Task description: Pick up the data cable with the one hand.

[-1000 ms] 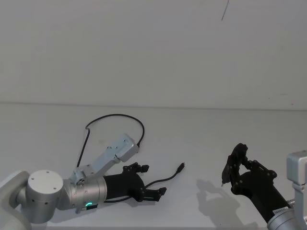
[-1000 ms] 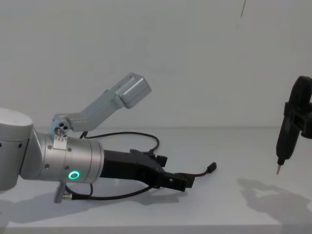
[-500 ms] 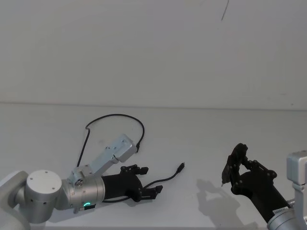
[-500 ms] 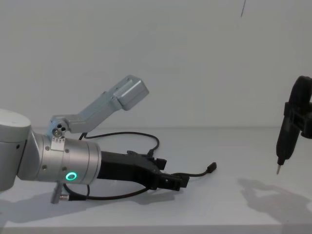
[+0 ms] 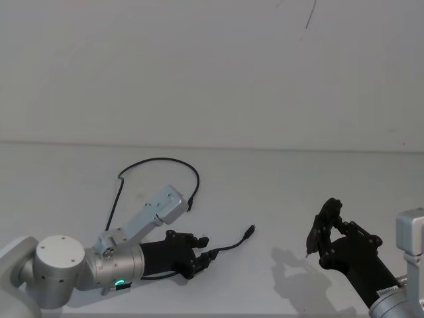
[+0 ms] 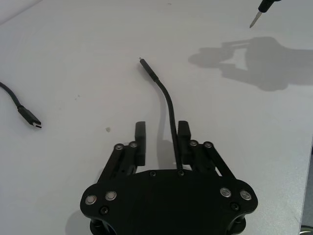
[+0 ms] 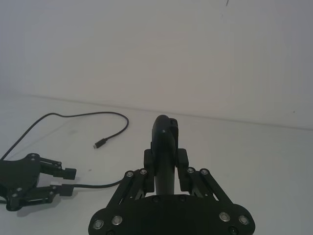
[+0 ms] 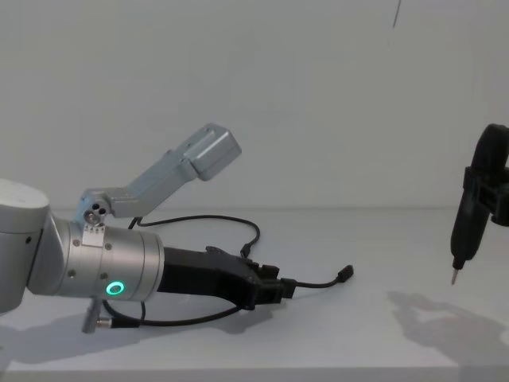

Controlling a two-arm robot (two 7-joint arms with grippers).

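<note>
I should reach for the data cable with my left gripper and hold it by its thin black cord, so the data cable's plug stays free to stick out.
The data cable lies on the white table as a thin black loop, with one plug pointing right. My left gripper, black on a silver wrist with a green ring, sits low over the table. Its fingers are open, and the cable runs between them close beside one finger. From the chest the same gripper straddles the cable. The other plug rests off to the side. My right gripper hovers at the right, shut on a black pen-shaped tool.
The white table runs back to a plain wall. A silver camera bracket sticks up from the left wrist. The pen tool's metal tip hangs above the table.
My left gripper's fingers have narrowed around the cable and the hand has drawn back slightly to the left. The right arm has not moved.
</note>
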